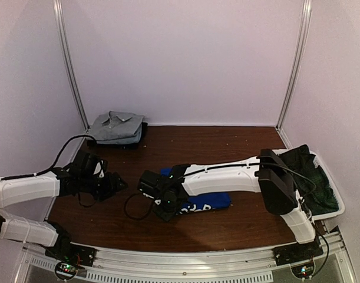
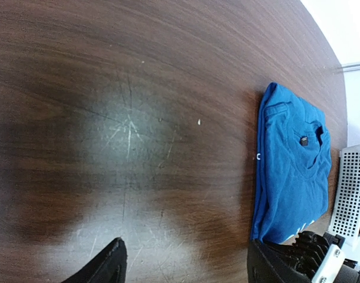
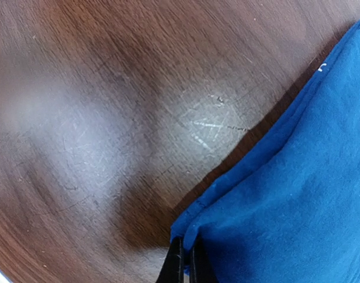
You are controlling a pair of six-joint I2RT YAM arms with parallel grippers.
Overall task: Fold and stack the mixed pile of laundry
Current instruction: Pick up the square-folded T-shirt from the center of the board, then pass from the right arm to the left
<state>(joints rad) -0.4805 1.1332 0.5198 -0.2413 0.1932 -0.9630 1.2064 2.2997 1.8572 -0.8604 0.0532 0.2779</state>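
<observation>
I will next grab the folded blue garment with my left gripper by the layered side edge facing the gripper, to stack the garment on the grey shirt (image 1: 116,126).
A folded royal-blue garment (image 1: 206,203) lies mid-table, partly under my right arm. My right gripper (image 1: 165,207) sits at its left end. In the right wrist view the gripper (image 3: 186,264) is shut, pinching a corner of the blue cloth (image 3: 286,194). My left gripper (image 1: 114,185) hovers open over bare wood to the left. In its own view the gripper (image 2: 185,268) has nothing between its fingers, and the blue garment (image 2: 291,171) lies off to the right. A folded light grey shirt (image 1: 116,126) rests on a dark piece at the back left. A dark green-black piece (image 1: 309,171) fills the bin.
The white plastic bin (image 1: 339,207) stands at the table's right edge and also shows in the left wrist view (image 2: 347,194). White walls with metal posts (image 1: 70,71) enclose the back and sides. The brown wooden table (image 1: 227,144) has scratched, shiny patches.
</observation>
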